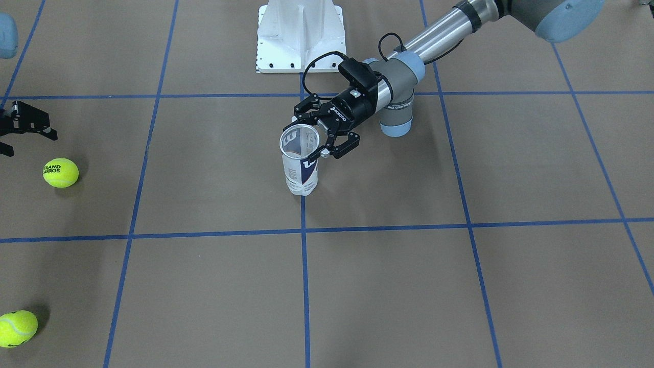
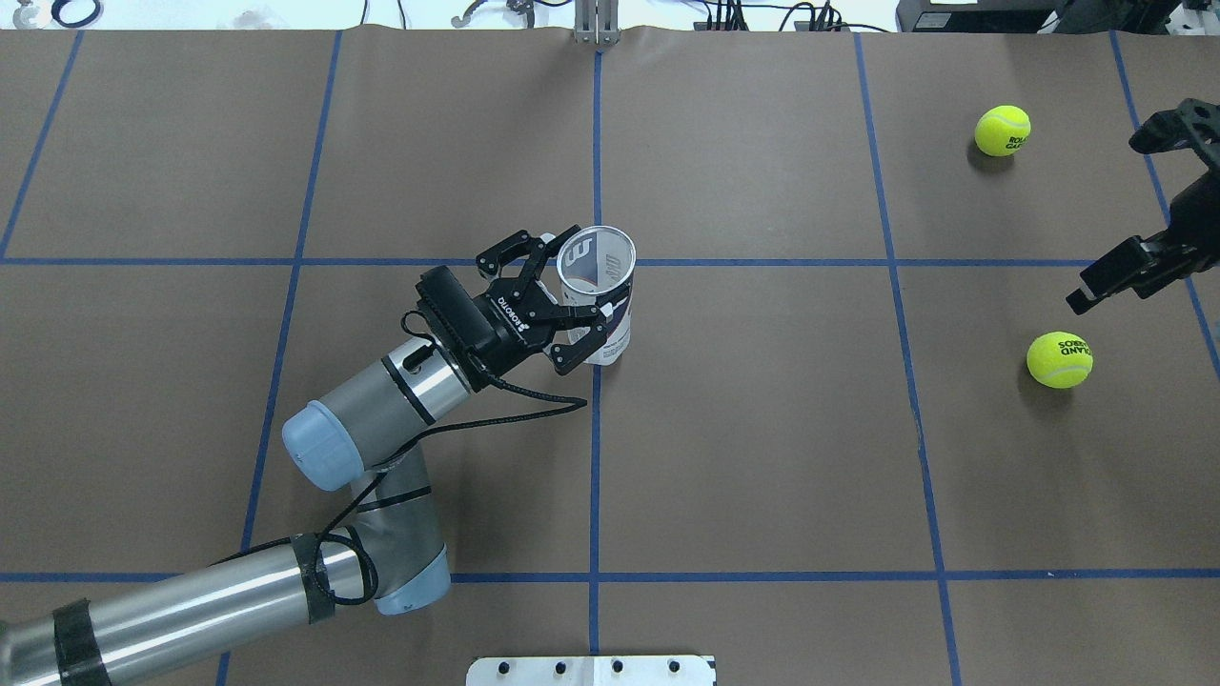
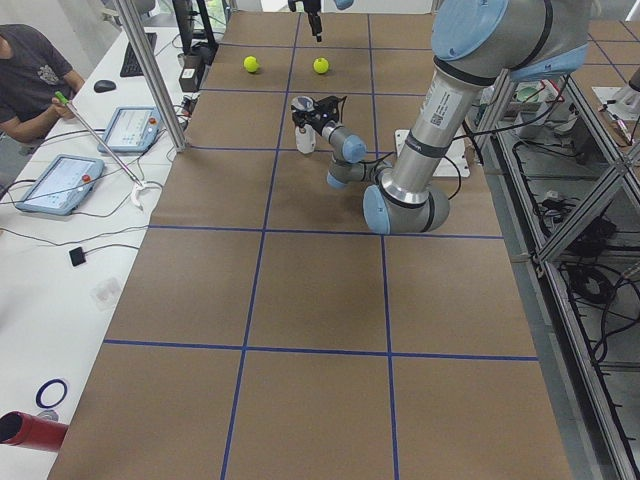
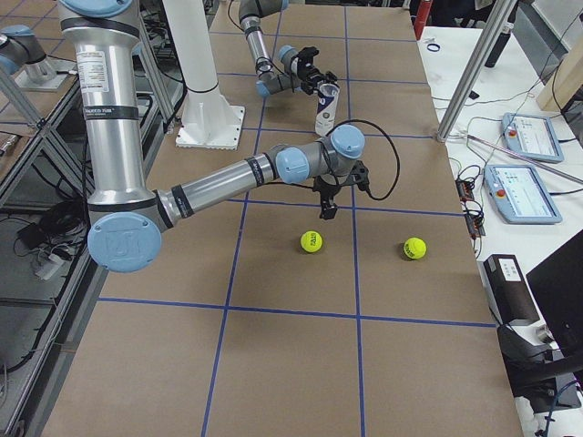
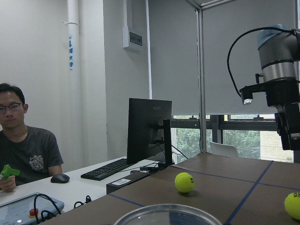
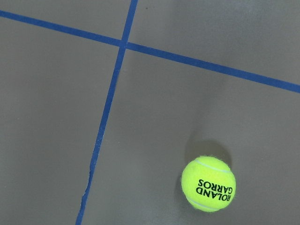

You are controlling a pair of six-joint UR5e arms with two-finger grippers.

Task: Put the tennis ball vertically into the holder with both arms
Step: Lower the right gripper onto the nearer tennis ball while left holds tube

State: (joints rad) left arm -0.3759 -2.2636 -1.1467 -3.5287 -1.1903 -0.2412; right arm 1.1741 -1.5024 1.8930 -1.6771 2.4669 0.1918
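The ball needs to drop upright into the can [image 1: 300, 159]. My right gripper should grab the tennis ball with printed lettering [image 1: 61, 173] around its middle for that.
The holder [image 2: 598, 297], a clear can with a white and navy label, stands upright and empty at the table's middle [image 1: 300, 163]. My left gripper [image 2: 572, 291] comes in from the side, one finger on each side of the can near its rim, pads touching it. The can's rim shows at the bottom of the left wrist view [image 5: 168, 214]. Two yellow tennis balls lie at the right: a nearer one [image 2: 1059, 359] and a farther one [image 2: 1003, 131]. My right gripper [image 2: 1110, 224] is open and empty, hovering above the table beside the nearer ball [image 6: 208, 185].
The white pedestal base [image 1: 300, 36] stands at the robot's side of the table. Blue tape lines grid the brown table. An operator [image 5: 23, 140] sits at a desk with a monitor [image 5: 150, 129] and tablets beyond the far edge.
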